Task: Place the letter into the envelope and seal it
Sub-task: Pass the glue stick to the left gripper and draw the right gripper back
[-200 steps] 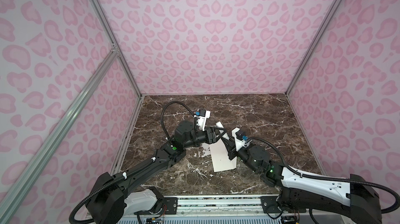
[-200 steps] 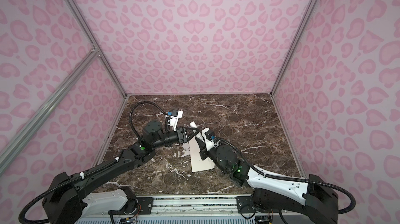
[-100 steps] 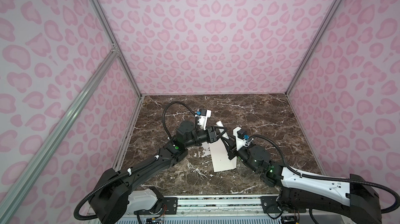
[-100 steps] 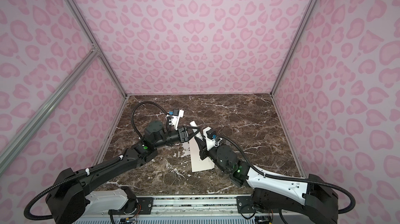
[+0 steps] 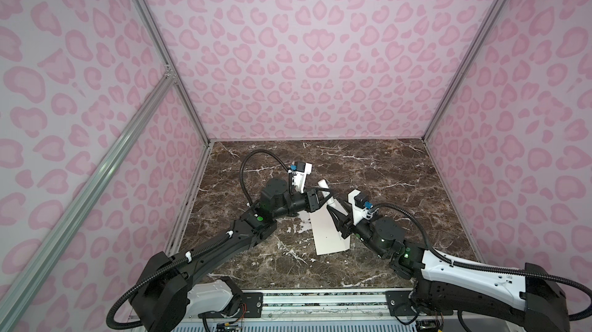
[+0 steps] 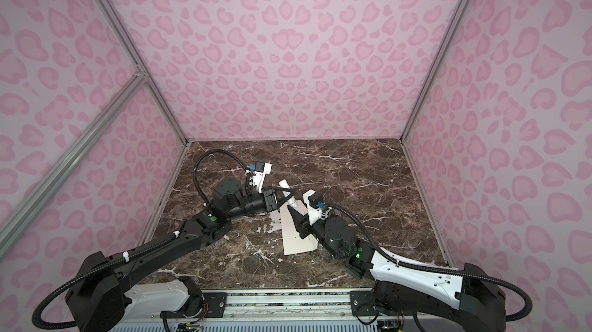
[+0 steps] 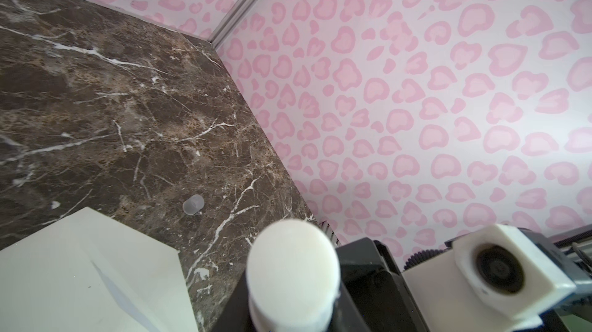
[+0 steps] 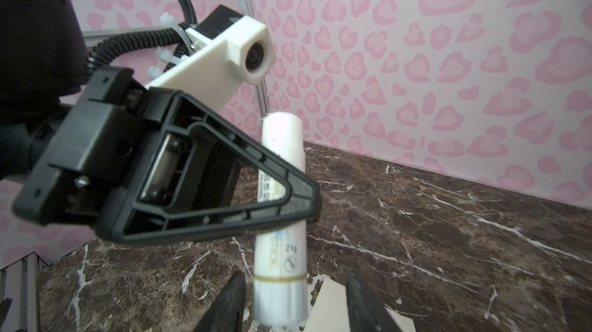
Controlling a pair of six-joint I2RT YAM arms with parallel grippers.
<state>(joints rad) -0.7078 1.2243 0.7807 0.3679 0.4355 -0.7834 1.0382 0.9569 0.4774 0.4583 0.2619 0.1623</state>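
My right gripper will leave the white glue stick (image 5: 332, 202) in my left gripper next. That keeps my right gripper free to press the envelope's (image 5: 326, 234) flap shut.
The cream envelope (image 5: 326, 234) (image 6: 296, 234) lies flat on the marble floor, and its near corner shows in the left wrist view (image 7: 80, 276). No view shows the letter. My left gripper (image 5: 328, 200) (image 6: 288, 200) is shut on a white glue stick (image 5: 325, 189) (image 8: 282, 218), held tilted above the envelope's far end. Seen end-on, the glue stick (image 7: 293, 266) sits between the left jaws. My right gripper (image 5: 334, 215) (image 8: 294, 308) is open, its fingertips (image 8: 230, 301) standing apart on either side of the stick's white lower end.
A small clear cap (image 7: 193, 204) lies on the marble floor (image 5: 384, 170) beyond the envelope. Pink patterned walls (image 5: 304, 58) close in three sides. A metal rail (image 5: 320, 298) runs along the front edge. Both arms meet close together over the envelope.
The right gripper has opened and let go of the stick's lower end. The left gripper has closed round the stick. The envelope has not moved.
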